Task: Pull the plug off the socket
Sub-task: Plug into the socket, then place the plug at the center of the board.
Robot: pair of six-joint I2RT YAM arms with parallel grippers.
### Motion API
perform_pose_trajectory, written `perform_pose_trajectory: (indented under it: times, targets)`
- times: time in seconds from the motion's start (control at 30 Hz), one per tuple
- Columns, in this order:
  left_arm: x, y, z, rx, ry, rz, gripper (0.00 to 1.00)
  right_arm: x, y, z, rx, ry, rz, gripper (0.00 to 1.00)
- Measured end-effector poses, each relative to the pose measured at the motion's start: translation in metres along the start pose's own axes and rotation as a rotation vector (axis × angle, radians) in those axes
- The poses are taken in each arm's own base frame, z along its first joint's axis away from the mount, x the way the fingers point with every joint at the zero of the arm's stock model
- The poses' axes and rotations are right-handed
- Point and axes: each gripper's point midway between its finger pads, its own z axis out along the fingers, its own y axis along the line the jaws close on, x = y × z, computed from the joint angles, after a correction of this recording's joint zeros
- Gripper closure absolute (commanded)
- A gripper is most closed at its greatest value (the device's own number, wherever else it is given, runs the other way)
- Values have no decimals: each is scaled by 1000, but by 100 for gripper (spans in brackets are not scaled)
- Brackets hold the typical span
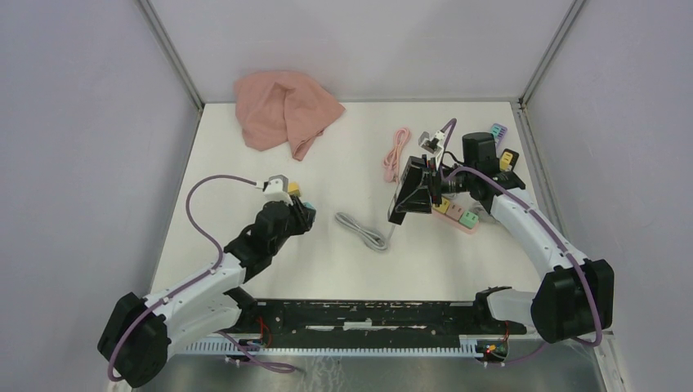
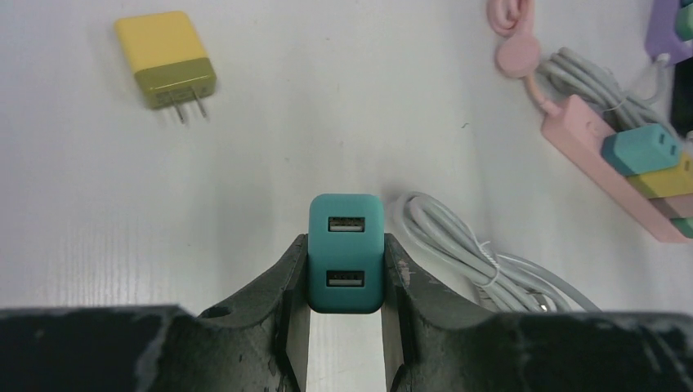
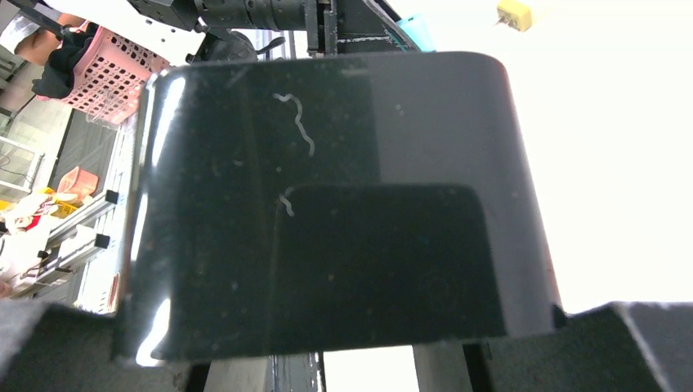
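Observation:
The left gripper should keep hold of the teal plug and first lower it about 7 cm and move about 4 cm outward, near the loose yellow plug, because the teal plug is above the table and would fall if the gripper opened now.
My left gripper [image 2: 346, 282] is shut on a teal two-port USB plug [image 2: 346, 249], held well above the table and well clear of the socket; from above it shows at the plug [image 1: 304, 211]. The socket is a pink power strip [image 2: 584, 143] at the right, with a teal plug [image 2: 646, 149] and a yellow one [image 2: 672, 178] still seated in it. From above, the strip [image 1: 459, 217] lies beside my right gripper [image 1: 418, 192]. That gripper is shut on a large black adapter [image 3: 327, 204], which fills the right wrist view.
A loose yellow plug [image 2: 166, 61] lies on the table at far left. A coiled grey cable [image 1: 364, 231] sits mid-table, with a pink cable [image 1: 396, 152] behind it. A pink cloth [image 1: 282, 108] lies at the back.

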Motion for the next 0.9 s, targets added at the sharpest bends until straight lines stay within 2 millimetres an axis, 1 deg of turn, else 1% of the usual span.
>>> perform_pose_trajectory:
  times: [0.3, 0.6, 0.67, 0.9]
  targets:
    - [17, 28, 19, -124, 98, 36, 97, 1, -1, 0, -3, 0, 2, 96]
    - [22, 44, 32, -192, 138, 47, 94, 2, -3, 1, -8, 3, 7, 96]
    - [22, 46, 34, -205, 144, 47, 92, 2, -3, 1, -8, 3, 7, 96]
    - [26, 58, 43, -263, 171, 51, 80, 2, -3, 1, -9, 3, 2, 96]
